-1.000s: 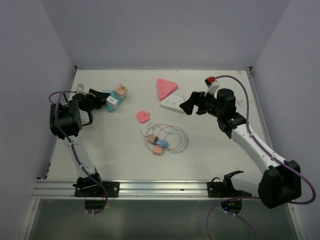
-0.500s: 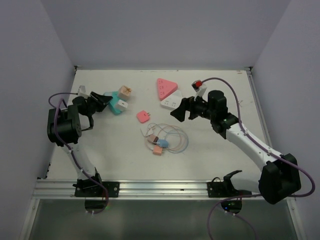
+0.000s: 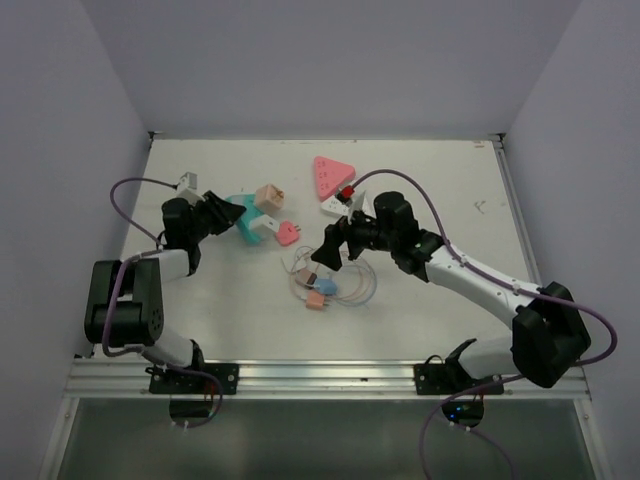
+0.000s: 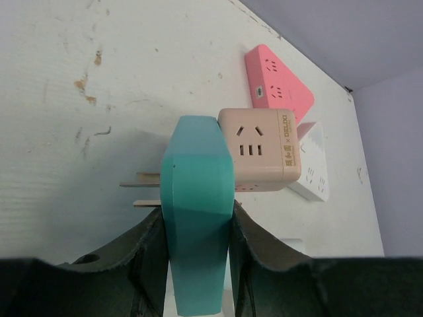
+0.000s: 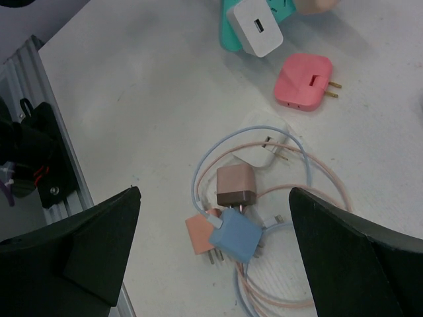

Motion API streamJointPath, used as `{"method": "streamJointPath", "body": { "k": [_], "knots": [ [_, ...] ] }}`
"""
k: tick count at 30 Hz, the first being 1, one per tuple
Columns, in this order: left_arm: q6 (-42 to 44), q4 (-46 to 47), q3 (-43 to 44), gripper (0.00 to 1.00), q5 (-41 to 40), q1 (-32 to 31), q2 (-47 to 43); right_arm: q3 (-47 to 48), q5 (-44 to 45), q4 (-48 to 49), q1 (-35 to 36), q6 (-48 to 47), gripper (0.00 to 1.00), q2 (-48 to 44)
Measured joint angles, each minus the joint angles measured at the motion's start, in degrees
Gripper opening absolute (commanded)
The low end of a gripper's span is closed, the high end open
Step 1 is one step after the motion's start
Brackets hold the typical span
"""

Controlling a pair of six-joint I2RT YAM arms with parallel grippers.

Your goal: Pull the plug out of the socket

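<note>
My right gripper grips the white plug [image 3: 262, 227] [image 5: 254, 26] across its opposite sides next, to pull it off the teal socket.
A teal socket adapter [image 4: 197, 198] sits clamped between my left gripper's [image 4: 197, 228] black fingers, its two metal prongs sticking out to the left. A tan cube socket [image 4: 258, 158] is joined to its right side. In the top view the left gripper [image 3: 225, 212] holds the teal piece [image 3: 243, 210] left of centre, with the tan cube [image 3: 268, 194] behind it and a white plug [image 3: 262, 227] on its near face. The right wrist view shows that white plug [image 5: 254, 26] seated on the teal body. My right gripper [image 3: 325, 250] hangs open over the cable pile, holding nothing.
A pink flat plug [image 3: 288, 232] lies just right of the teal piece. Looped cables with brown [image 5: 235, 185], blue [image 5: 236, 236] and orange [image 5: 198, 236] chargers lie under the right gripper. Pink [image 3: 331, 175] and white [image 3: 340, 207] triangular power strips sit behind.
My left arm has carried the teal adapter, tan cube and white plug right, toward the middle. My right arm has swung left and nearer, from beside the power strips to above the cables.
</note>
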Motion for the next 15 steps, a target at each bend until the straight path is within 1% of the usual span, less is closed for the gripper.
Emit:
{"method": "streamJointPath", "body": {
  "k": [7,12,15],
  "knots": [
    [5.38,-10.78,-1.33,0.0,-1.6,-4.63,-14.21,3.41,2.29,0.22,5.33,-4.07,0.99,6.58],
    [7.89,-17.94,-1.33,0.0,-1.79,-7.87,-19.82,6.64,3.91,0.2,8.24,-6.71,0.99,10.29],
    [8.94,-21.33,-1.33,0.0,-1.75,-8.9,-21.68,8.31,4.85,0.22,9.33,-7.82,0.98,11.58]
  ]
}}
